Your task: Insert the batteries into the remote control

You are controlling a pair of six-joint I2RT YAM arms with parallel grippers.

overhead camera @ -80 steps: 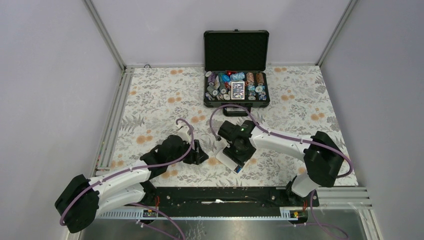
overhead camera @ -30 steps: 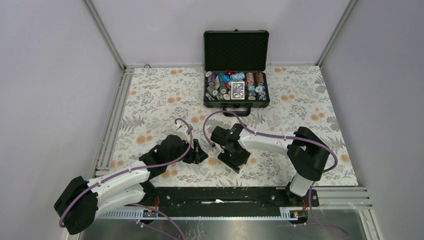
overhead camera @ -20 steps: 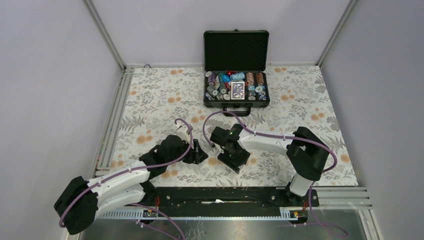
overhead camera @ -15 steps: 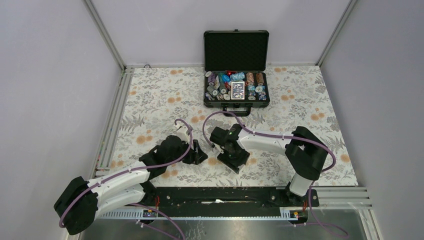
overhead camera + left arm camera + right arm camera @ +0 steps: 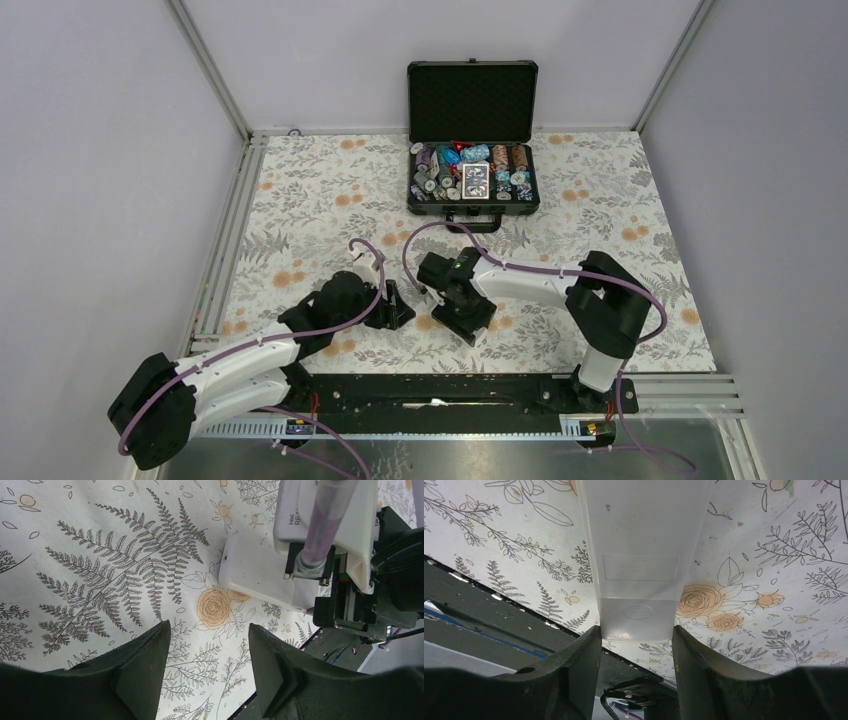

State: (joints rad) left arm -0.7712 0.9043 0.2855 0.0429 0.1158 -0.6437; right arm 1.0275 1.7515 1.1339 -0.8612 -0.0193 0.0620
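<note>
My right gripper should open now, because the remote control point(image 5: 641, 540) is flat with its plain back up over empty flowered cloth and would rest there.
The remote control point(image 5: 641, 540) is a white handset with its plain back up and a ribbed battery cover at the near end. It lies flat, on or just above the flowered cloth. My right gripper point(image 5: 636, 630) is shut on that near end, one finger pressed against each long side. From the left wrist view the remote control point(image 5: 260, 577) juts out from under the right wrist. My left gripper point(image 5: 209, 630) hangs open over bare cloth a little to the remote's left, with nothing between its fingers. In the top view the left gripper point(image 5: 395, 305) and right gripper point(image 5: 462, 318) sit close together. The batteries are out of view.
An open black case point(image 5: 473, 180) full of poker chips and cards stands at the back centre. The black base rail point(image 5: 450, 390) runs along the near edge. Grey walls and metal rails close in the left point(image 5: 225, 240), right and back sides.
The right arm has swung left toward the left gripper with the remote in its grip, and now hides it from above. The left arm has barely moved.
</note>
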